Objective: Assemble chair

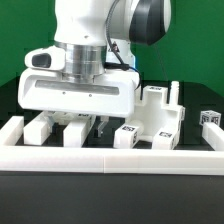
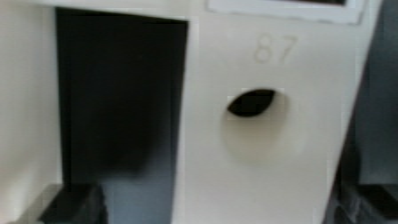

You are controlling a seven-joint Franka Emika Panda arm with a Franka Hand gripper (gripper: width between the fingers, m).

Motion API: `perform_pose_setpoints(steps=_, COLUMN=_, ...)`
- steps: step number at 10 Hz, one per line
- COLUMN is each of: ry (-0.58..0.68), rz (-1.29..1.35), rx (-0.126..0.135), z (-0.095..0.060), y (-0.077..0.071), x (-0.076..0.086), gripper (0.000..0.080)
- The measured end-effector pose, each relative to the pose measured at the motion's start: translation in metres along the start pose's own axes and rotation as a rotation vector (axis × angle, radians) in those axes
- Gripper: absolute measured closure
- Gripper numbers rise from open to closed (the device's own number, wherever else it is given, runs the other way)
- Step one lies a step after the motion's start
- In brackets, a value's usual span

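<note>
My gripper's fingers reach down next to the white piece (image 2: pixel 262 180) below its oval hole, so they would hold the piece if I closed now. I need to close my gripper.
My gripper (image 1: pixel 98 126) is down low among the white chair pieces, just behind the border rail. In the wrist view a white chair piece (image 2: pixel 267 130) with a dark oval hole and an embossed "87" fills the frame between my dark fingertips (image 2: pixel 75 205). The jaws stand wide apart around it, with a gap on one side. A partly built white chair block (image 1: pixel 155 118) with posts and square tags stands to the exterior view's right of the gripper. Loose white pieces (image 1: pixel 42 128) lie under the hand to the exterior view's left. The hand partly hides the piece between the fingers in the exterior view.
The long low white border rail (image 1: pixel 110 156) runs across the front, with its ends turning back at both sides. A small tagged white piece (image 1: pixel 210 124) sits at the far right of the exterior view. The table top is black.
</note>
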State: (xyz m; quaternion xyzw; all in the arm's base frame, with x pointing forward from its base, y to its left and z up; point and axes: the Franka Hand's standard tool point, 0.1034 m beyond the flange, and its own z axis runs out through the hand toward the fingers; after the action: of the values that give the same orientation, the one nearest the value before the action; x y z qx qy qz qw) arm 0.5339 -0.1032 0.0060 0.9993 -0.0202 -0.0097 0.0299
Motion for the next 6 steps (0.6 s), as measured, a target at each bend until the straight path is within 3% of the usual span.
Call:
perform_pose_setpoints(steps=2, ry=-0.001, rz=0.0, rx=0.0, z=-0.0002, y=-0.0003, x=0.0004, gripper=0.0151)
perform_pose_setpoints(steps=4, ry=0.001, rz=0.0, rx=0.0, z=-0.0009, y=-0.0004, x=0.0015, gripper=0.0389)
perform_pose_setpoints(steps=5, ry=0.002, rz=0.0, rx=0.0, z=-0.0009, y=-0.0004, x=0.0015, gripper=0.0389)
perform_pose_setpoints(steps=6, ry=0.002, rz=0.0, rx=0.0, z=-0.001, y=0.0001, x=0.0017, gripper=0.0513)
